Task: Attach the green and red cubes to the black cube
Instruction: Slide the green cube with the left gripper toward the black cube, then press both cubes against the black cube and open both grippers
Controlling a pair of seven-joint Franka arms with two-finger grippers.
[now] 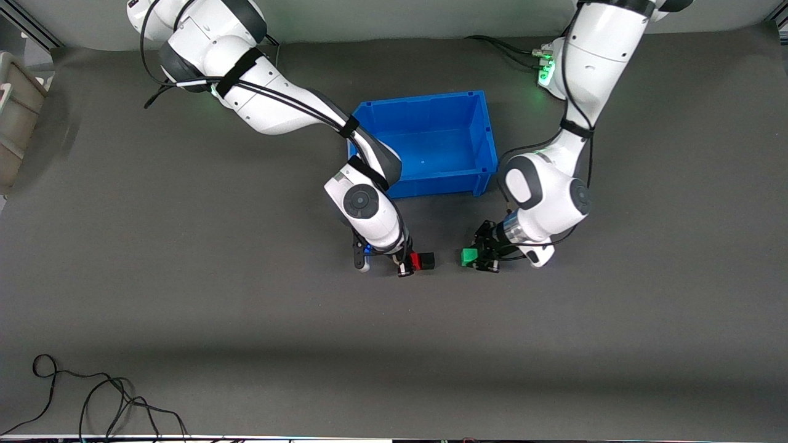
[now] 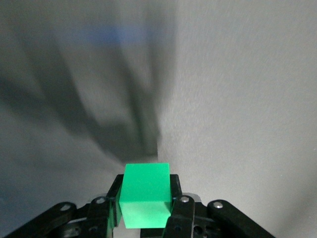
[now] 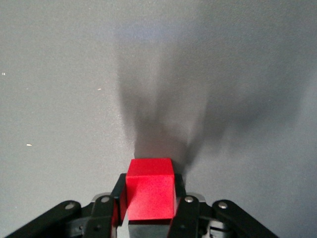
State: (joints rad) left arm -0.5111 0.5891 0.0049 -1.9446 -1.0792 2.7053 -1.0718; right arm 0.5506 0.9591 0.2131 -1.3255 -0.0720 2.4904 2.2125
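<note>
The green cube is short of the black cube's exposed side, so the left gripper needs to keep holding it and move about 6 cm toward the black cube until it is against that side, and only then open.
My right gripper (image 1: pixel 411 264) is shut on the red cube (image 1: pixel 415 261), held just over the grey mat nearer the front camera than the blue bin. The black cube (image 1: pixel 427 261) sits tight against the red cube. In the right wrist view the red cube (image 3: pixel 148 194) is clamped between the fingers (image 3: pixel 105 210), with the black cube (image 3: pixel 148 230) directly against it, closer to the palm. My left gripper (image 1: pixel 477 258) is shut on the green cube (image 1: pixel 470 256), a short gap from the black cube toward the left arm's end. The left wrist view shows the green cube (image 2: pixel 145 194) between the fingers (image 2: pixel 181 210).
An open blue bin (image 1: pixel 425 101) stands on the mat between the arms, farther from the front camera than both grippers. A beige container (image 1: pixel 15 117) sits at the right arm's end of the table. Loose black cables (image 1: pixel 92 400) lie near the front edge.
</note>
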